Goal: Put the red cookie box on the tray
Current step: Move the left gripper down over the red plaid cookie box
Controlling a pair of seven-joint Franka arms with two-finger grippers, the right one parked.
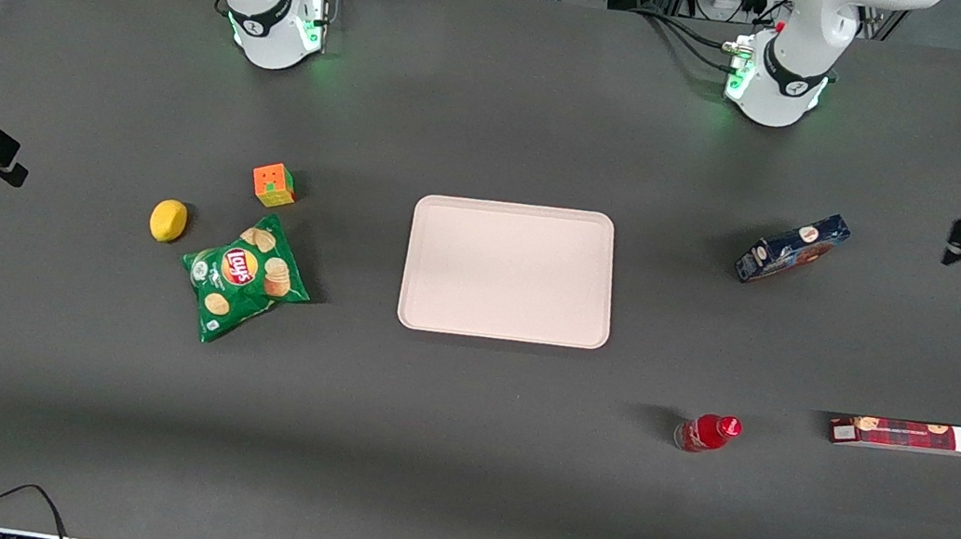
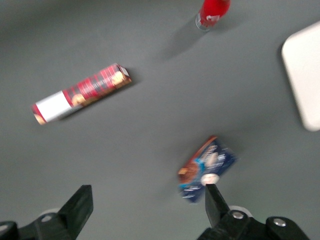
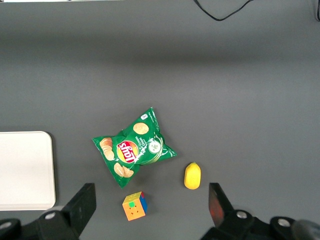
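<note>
My left gripper grabs the red cookie box by its plaid middle (image 1: 907,436) next, to set the box on the tray (image 1: 508,271).
The red cookie box (image 1: 920,437) (image 2: 82,93) lies flat on the dark table toward the working arm's end, its white end pointing away from the tray. The pale tray (image 1: 508,271) (image 2: 306,75) sits at the table's middle with nothing on it. My left gripper (image 1: 954,244) (image 2: 148,197) hovers over the working arm's end of the table, farther from the front camera than the red cookie box and well apart from it. It is open and holds nothing.
A dark blue cookie box (image 1: 792,248) (image 2: 207,167) lies between the gripper and the tray. A small red bottle (image 1: 707,432) (image 2: 212,12) lies beside the red cookie box. A chips bag (image 1: 244,277), lemon (image 1: 168,220) and cube (image 1: 273,184) sit toward the parked arm's end.
</note>
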